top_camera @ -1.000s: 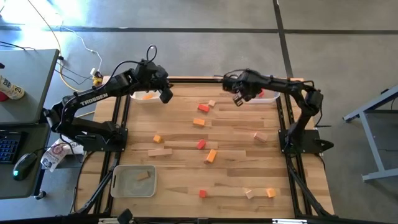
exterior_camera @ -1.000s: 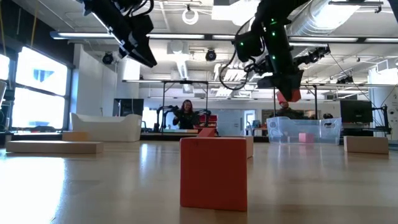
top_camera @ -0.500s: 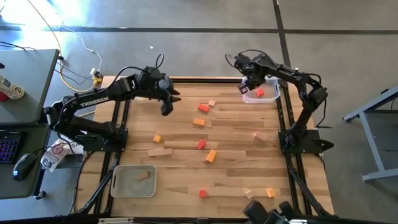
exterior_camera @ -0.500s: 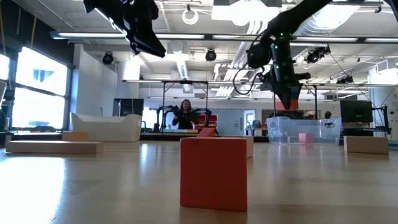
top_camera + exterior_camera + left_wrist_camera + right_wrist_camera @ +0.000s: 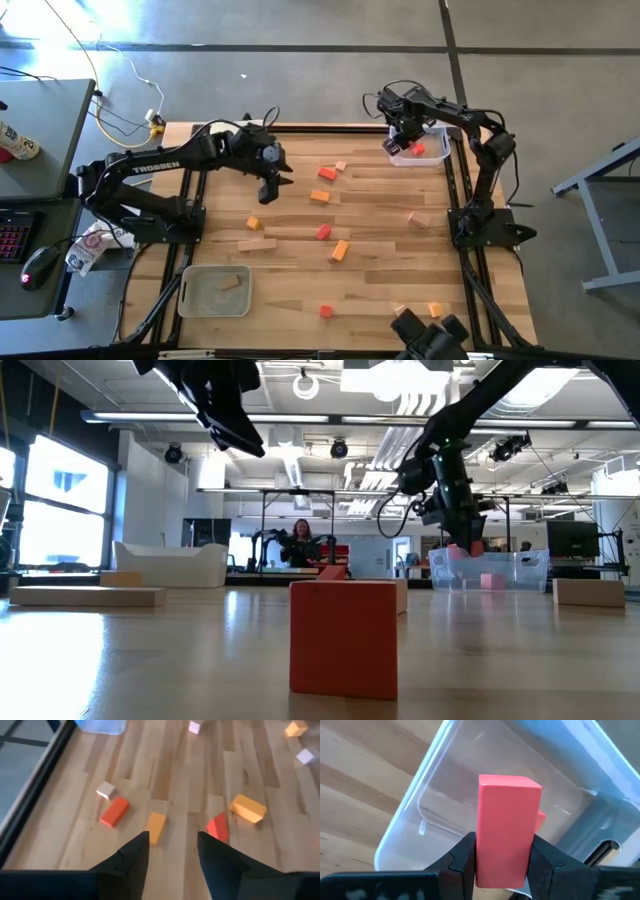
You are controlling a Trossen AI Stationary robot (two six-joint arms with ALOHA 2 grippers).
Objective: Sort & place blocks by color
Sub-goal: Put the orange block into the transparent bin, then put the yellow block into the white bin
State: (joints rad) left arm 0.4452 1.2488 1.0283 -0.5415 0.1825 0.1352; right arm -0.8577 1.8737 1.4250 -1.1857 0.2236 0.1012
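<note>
The robot's right gripper should open now, because the right wrist view shows the red block point(image 5: 506, 832) inside the rim of the translucent tray point(image 5: 465, 790), and the block would rest there.
My right gripper point(image 5: 408, 140) hangs over the translucent tray point(image 5: 432, 156) at the table's far right, shut on a red block point(image 5: 509, 827); another red block point(image 5: 540, 819) lies in the tray below. My left gripper point(image 5: 272, 186) hovers open over the table's left middle, nothing between its fingers point(image 5: 172, 851). Loose blocks lie flat on the wood ahead of it: a red bar point(image 5: 114, 812), an orange bar point(image 5: 156, 827), a red piece point(image 5: 218, 828), an orange bar point(image 5: 248, 808) and a tan cube point(image 5: 105, 790). My right gripper pinches the red block by two opposite sides point(image 5: 483, 851) between its two fingers, which come from above and point down. The block reaches out past the fingertips and hangs clear above the tray's inside point(image 5: 455, 795).
A second translucent tray point(image 5: 215, 291) with a tan block stands near left. More blocks lie near the front edge: red point(image 5: 325, 311), tan point(image 5: 400, 312), orange point(image 5: 436, 310). A dark thing point(image 5: 430, 340) juts in at the near edge. A tan bar point(image 5: 257, 245) lies left of centre.
My right gripper has carried the red block toward the table's far right corner and down, and now stands over the tray. My left gripper has swung away from the far left edge toward the table's middle and near side.
</note>
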